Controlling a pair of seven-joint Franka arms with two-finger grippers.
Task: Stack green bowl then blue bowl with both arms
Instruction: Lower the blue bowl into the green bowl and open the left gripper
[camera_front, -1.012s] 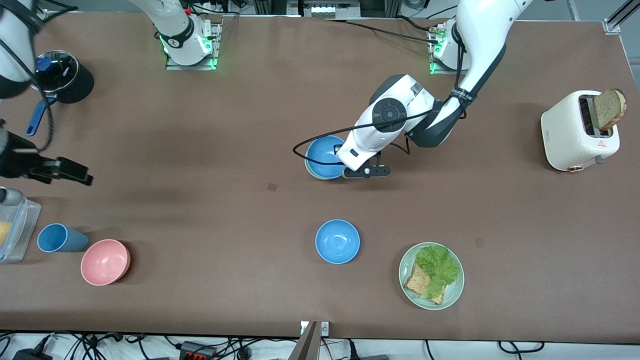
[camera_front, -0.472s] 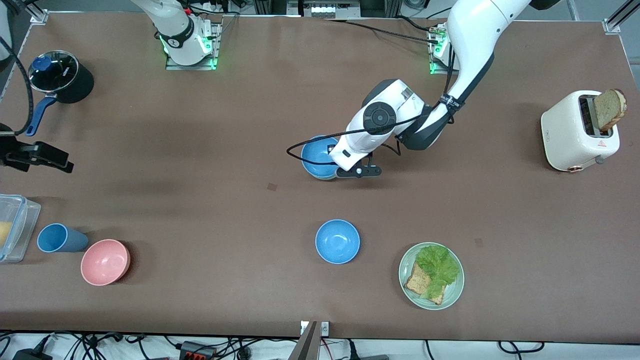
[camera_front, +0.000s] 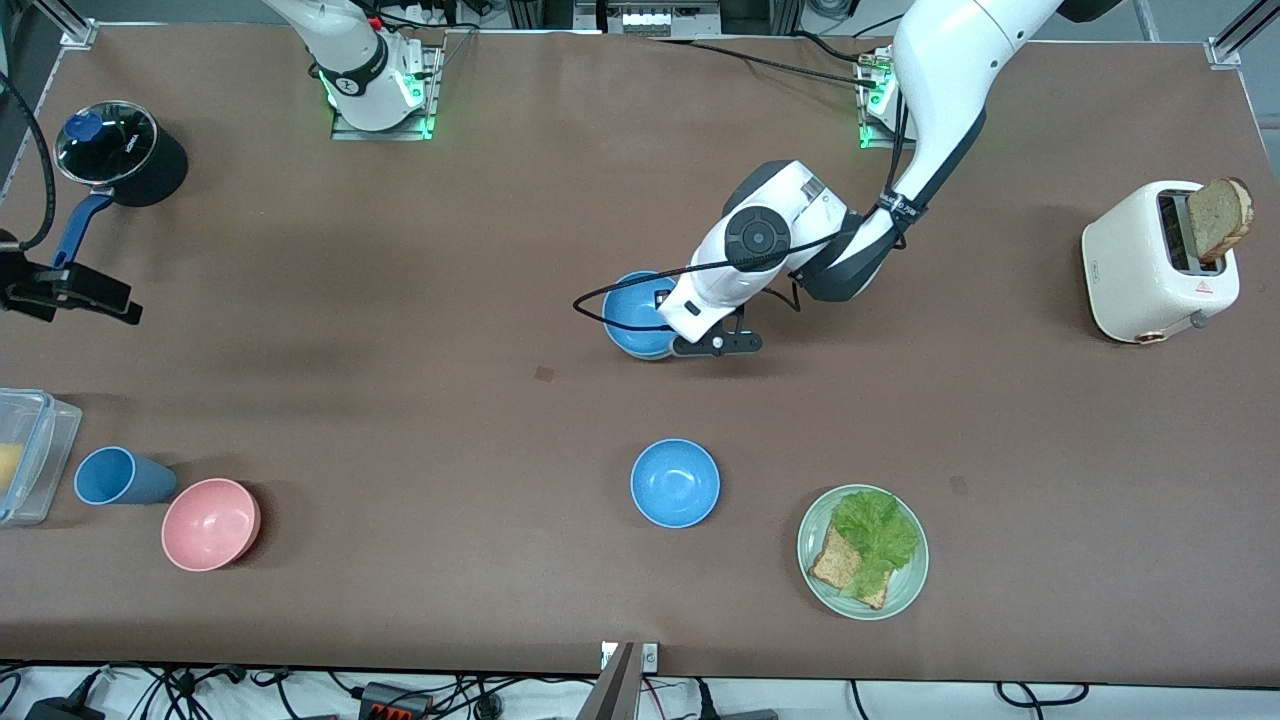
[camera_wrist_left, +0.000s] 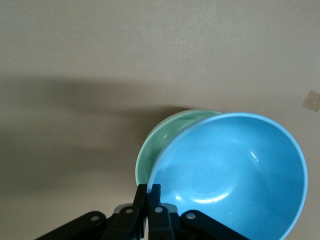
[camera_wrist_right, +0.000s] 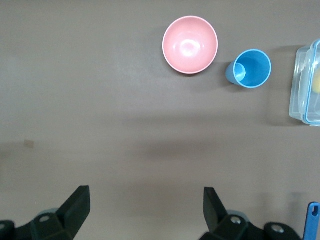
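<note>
My left gripper should open: the blue bowl's bottom lies within the mint-green bowl's rim (camera_front: 653, 358) (camera_wrist_left: 150, 136).
My left gripper (camera_front: 672, 335) is shut on the rim of a sky-blue bowl (camera_front: 632, 310) at the middle of the table. In the left wrist view its fingers (camera_wrist_left: 149, 192) pinch that blue bowl's (camera_wrist_left: 235, 175) rim, and the bowl sits tilted over the mint-green bowl (camera_wrist_left: 160, 145), covering most of it. I cannot tell whether the two touch. A second, like blue bowl (camera_front: 675, 483) stands alone, nearer to the front camera. My right gripper (camera_front: 120, 305) is open and empty at the right arm's end of the table (camera_wrist_right: 145, 195).
A pink bowl (camera_front: 211, 524), a blue cup (camera_front: 120, 476) and a clear container (camera_front: 25, 455) stand near the right arm's end. A green plate with lettuce and bread (camera_front: 862, 551), a white toaster (camera_front: 1160, 262) and a black pot (camera_front: 120, 150) also stand on the table.
My left gripper has shifted the blue bowl slightly toward the right arm's end, further over the green bowl. My right arm has drawn back toward its end of the table.
</note>
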